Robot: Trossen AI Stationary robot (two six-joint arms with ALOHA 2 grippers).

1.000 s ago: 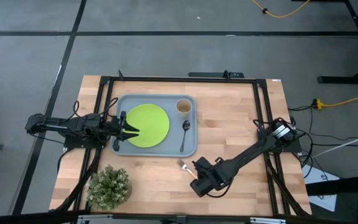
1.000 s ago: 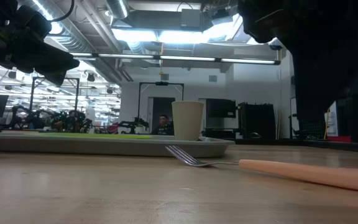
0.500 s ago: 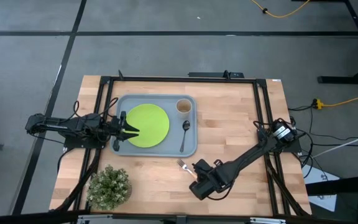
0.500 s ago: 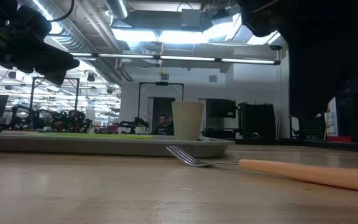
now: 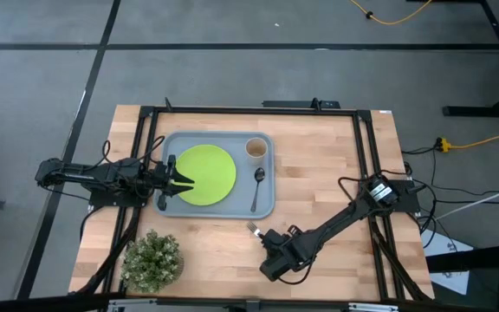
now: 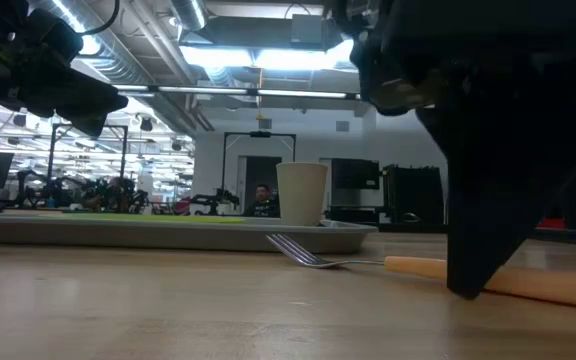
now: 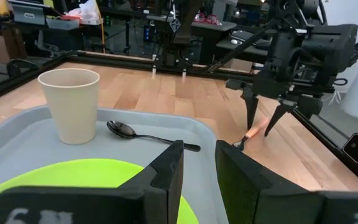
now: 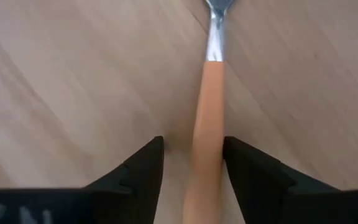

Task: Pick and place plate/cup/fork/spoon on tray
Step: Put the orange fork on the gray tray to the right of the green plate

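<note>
My right gripper grabs the fork by its orange handle (image 8: pixel 207 130) next, to set the fork on the grey-blue tray.
The fork (image 8: pixel 207 93), silver tines and orange handle, lies flat on the wood just near of the grey-blue tray (image 5: pixel 267 204). My right gripper (image 8: pixel 193 142) stands open, pointing down, one finger on each side of the handle; in the low view one finger (image 6: pixel 478 265) reaches table level in front of it. On the tray lie the lime-green plate (image 5: pixel 204 173), the beige cup (image 5: pixel 255 148) and the dark spoon (image 5: pixel 257 186). My left gripper (image 5: pixel 180 179) hovers open above the plate's left edge, touching nothing.
A potted plant (image 5: pixel 152 258) stands at the table's near left corner. Black frame rails (image 5: pixel 366 156) run along the table's sides. Bare wood lies to the right of the tray and around the fork.
My right gripper has gone down and a little toward the table's left edge, over the fork's handle; one finger now shows at table level in the low view. The fork has stayed where it was.
</note>
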